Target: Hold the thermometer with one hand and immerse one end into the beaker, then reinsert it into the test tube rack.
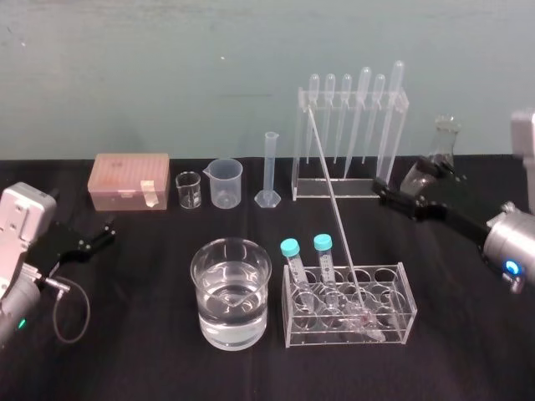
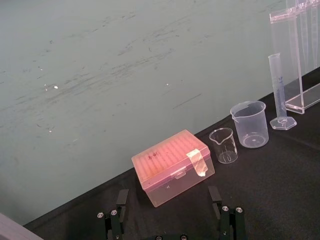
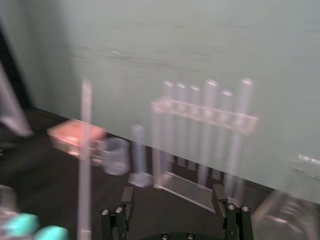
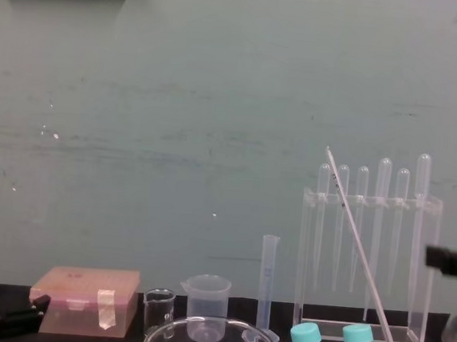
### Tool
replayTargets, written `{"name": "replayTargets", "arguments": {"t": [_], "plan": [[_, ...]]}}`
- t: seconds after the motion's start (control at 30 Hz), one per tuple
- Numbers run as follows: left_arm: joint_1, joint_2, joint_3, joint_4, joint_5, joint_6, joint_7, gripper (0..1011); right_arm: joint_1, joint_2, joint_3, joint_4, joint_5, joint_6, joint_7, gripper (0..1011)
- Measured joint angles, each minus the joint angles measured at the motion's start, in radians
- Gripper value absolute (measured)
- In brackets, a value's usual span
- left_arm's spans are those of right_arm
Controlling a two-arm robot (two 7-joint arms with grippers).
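The thermometer's bottom end is crowded by the rack and the teal-capped tubes, so my right gripper will next grab the thermometer by its upper shaft (image 4: 357,240) (image 3: 85,140), which stands above them.
The thermometer (image 1: 334,209) is a long thin glass rod leaning up and to the left, its foot in the low clear test tube rack (image 1: 401,288) at front centre. Left of the rack stands the wide glass beaker (image 1: 231,292), part full of water. My right gripper (image 1: 386,192) hovers open at the right, behind the rack and well to the right of the thermometer; its fingers (image 3: 127,200) hold nothing. My left gripper (image 1: 104,236) rests open at the far left, its fingers (image 2: 120,200) empty. In the chest view the thermometer (image 4: 359,238) slants across the pipette stand.
A tall clear stand of pipettes (image 1: 351,100) is at the back, with a graduated cylinder (image 1: 270,171), a plastic beaker (image 1: 226,182), a tiny glass beaker (image 1: 189,190) and a pink tip box (image 1: 129,180) to its left. A glass flask (image 1: 445,138) stands behind my right gripper. Two teal-capped tubes (image 1: 290,247) sit in the rack.
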Motion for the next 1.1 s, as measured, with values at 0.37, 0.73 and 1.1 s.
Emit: {"name": "replayTargets", "arguments": {"t": [0.37, 0.73, 1.1], "plan": [[0.0, 0.0, 0.0, 0.0, 0.0, 0.0, 0.0, 1008, 0.11, 0.023, -0.029, -0.053, 0.152, 0.18, 0.21, 1003], [0.0, 0.0, 0.0, 0.0, 0.0, 0.0, 0.0, 1008, 0.257, -0.035, -0.147, 0.041, 0.127, 0.251, 0.209, 1003], [0.0, 0.0, 0.0, 0.0, 0.0, 0.0, 0.0, 1008, 0.32, -0.067, -0.201, 0.09, 0.098, 0.263, 0.182, 1003]]}}
